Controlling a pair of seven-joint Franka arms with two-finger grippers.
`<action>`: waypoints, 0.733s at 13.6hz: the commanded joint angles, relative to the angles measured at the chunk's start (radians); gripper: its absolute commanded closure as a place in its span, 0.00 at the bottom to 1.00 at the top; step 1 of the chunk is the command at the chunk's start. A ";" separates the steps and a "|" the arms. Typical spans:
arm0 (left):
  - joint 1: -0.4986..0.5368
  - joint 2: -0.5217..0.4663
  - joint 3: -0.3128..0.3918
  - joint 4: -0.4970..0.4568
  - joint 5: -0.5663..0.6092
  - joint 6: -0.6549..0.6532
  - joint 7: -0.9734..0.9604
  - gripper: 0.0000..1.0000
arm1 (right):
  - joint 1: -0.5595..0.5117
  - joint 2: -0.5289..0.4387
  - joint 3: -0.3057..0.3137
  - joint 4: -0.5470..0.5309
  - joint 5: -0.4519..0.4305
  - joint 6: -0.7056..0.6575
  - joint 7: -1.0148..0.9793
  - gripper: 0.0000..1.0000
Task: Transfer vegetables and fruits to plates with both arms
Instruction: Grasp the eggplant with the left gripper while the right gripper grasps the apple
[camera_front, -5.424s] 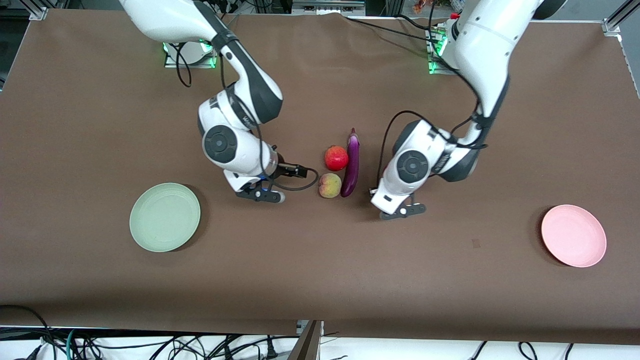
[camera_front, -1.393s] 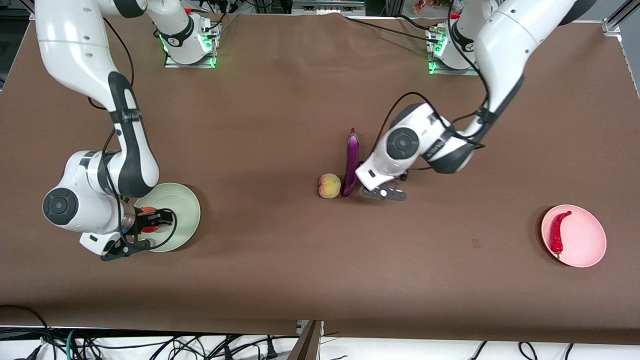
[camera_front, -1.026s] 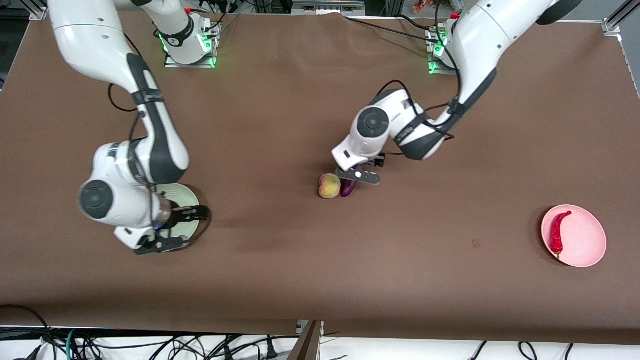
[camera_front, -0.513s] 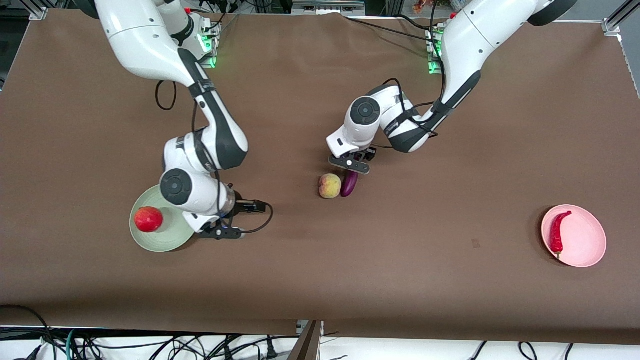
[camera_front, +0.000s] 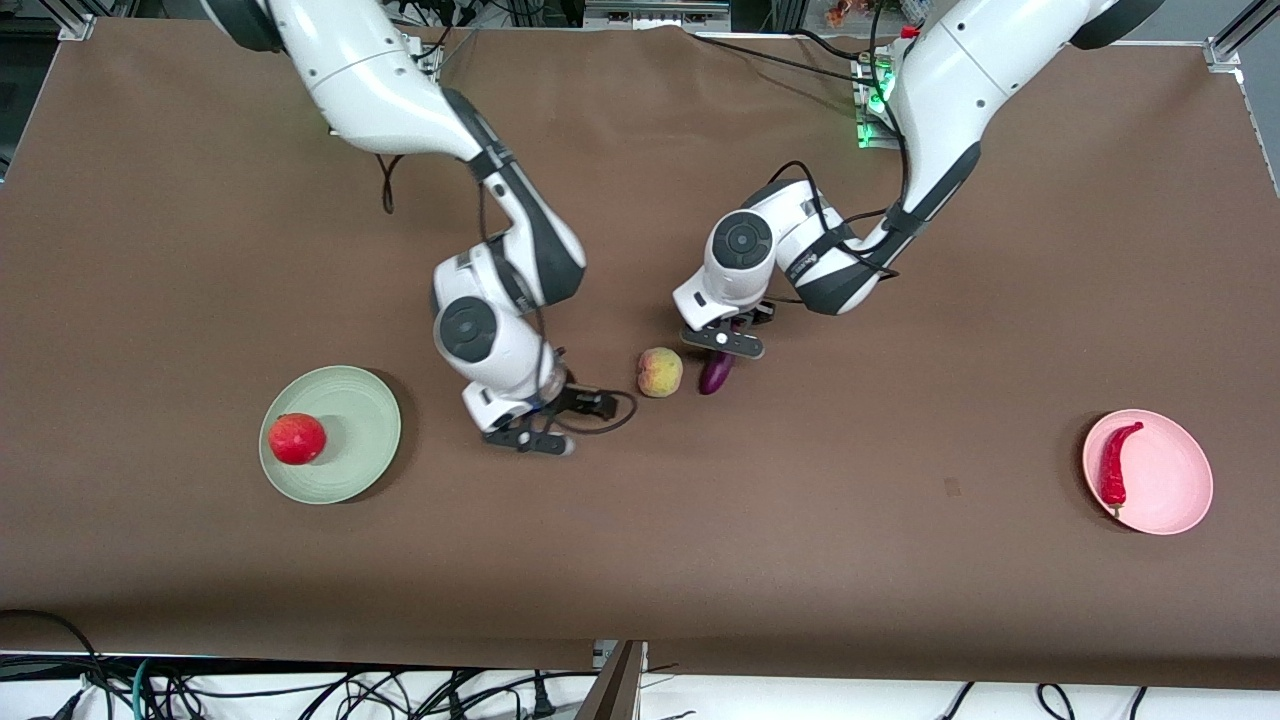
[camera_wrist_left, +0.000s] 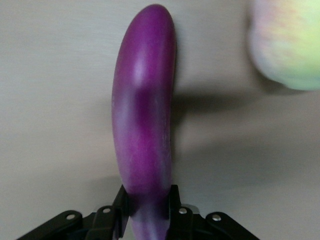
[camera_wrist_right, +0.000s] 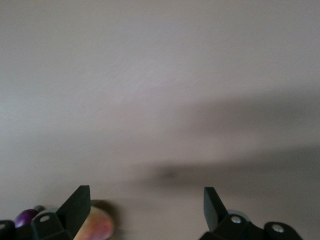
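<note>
My right gripper will take hold of the peach (camera_front: 660, 372) next by its rounded sides, so that it can add it to the green plate (camera_front: 350, 415) with the red fruit.
My left gripper (camera_front: 722, 341) (camera_wrist_left: 146, 207) is shut on the purple eggplant (camera_front: 716, 375) (camera_wrist_left: 145, 120), its fingers (camera_wrist_left: 120, 210) pressing both sides; the hand hides most of the eggplant in the front view. The peach (camera_front: 660, 372) (camera_wrist_left: 287, 45) lies on the table beside it. My right gripper (camera_front: 530, 438) (camera_wrist_right: 146, 202) is open and holds nothing, low over the table beside the peach (camera_wrist_right: 97, 226), toward the green plate (camera_front: 350, 415). The red fruit (camera_front: 297, 438) rests on that plate. The red chili (camera_front: 1115, 465) lies on the pink plate (camera_front: 1170, 475).
Brown cloth covers the table. The green plate is toward the right arm's end, the pink plate toward the left arm's end. Both arm bases (camera_front: 880, 110) stand at the edge farthest from the front camera. Cables hang below the table's near edge (camera_front: 600, 650).
My right arm has left the red fruit on the green plate and swung over beside the peach, gripper open. My left gripper has closed on the eggplant, whose tip shifted slightly.
</note>
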 joint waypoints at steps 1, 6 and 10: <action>0.039 -0.106 -0.009 0.016 0.025 -0.165 0.009 0.94 | 0.074 0.015 -0.008 0.000 0.020 0.068 0.087 0.00; 0.140 -0.142 -0.003 0.160 0.028 -0.377 0.111 0.93 | 0.158 0.042 -0.008 0.002 0.014 0.116 0.172 0.00; 0.327 -0.139 0.008 0.223 0.028 -0.386 0.476 0.91 | 0.195 0.080 -0.013 0.002 0.003 0.165 0.181 0.01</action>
